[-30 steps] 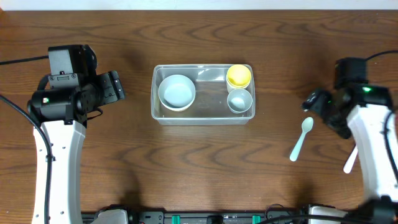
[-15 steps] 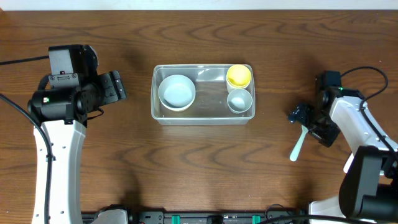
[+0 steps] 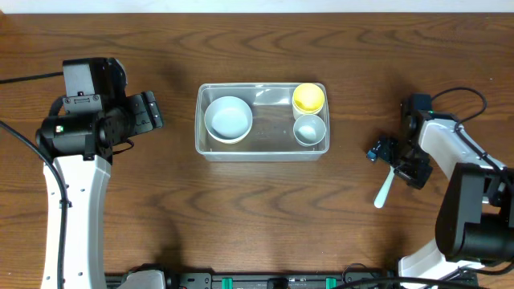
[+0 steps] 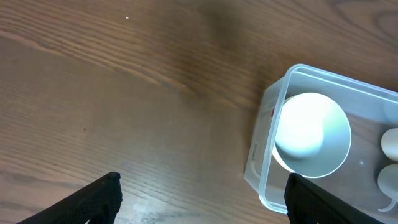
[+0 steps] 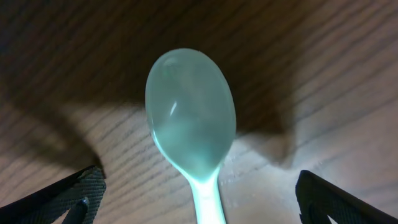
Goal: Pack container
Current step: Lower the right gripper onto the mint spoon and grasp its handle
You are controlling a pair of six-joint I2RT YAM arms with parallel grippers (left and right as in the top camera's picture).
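The neck end of the spoon's handle lies midway between my low, open fingers, so it is time for my right gripper to close on the handle.
The clear rectangular container (image 3: 210, 149) sits mid-table and holds a white bowl (image 3: 228, 118), a yellow cup (image 3: 308, 97) and a white cup (image 3: 308, 128). A pale green spoon (image 3: 386, 186) lies on the table at the right. My right gripper (image 3: 395, 164) is open, low over the spoon's bowl end; in the right wrist view the spoon (image 5: 191, 118) lies between my spread fingertips (image 5: 81, 190). My left gripper (image 3: 152, 112) is open and empty, left of the container. In the left wrist view the container (image 4: 261, 165) and bowl (image 4: 311, 134) show at the right.
A white utensil handle (image 3: 452, 207) is now hidden under the right arm. Dark wood table (image 3: 265, 209) all around; cables run at the far left and far right edges.
My right gripper has swung left and down from the right edge onto the spoon's bowl end. The left arm and the container's contents have not moved.
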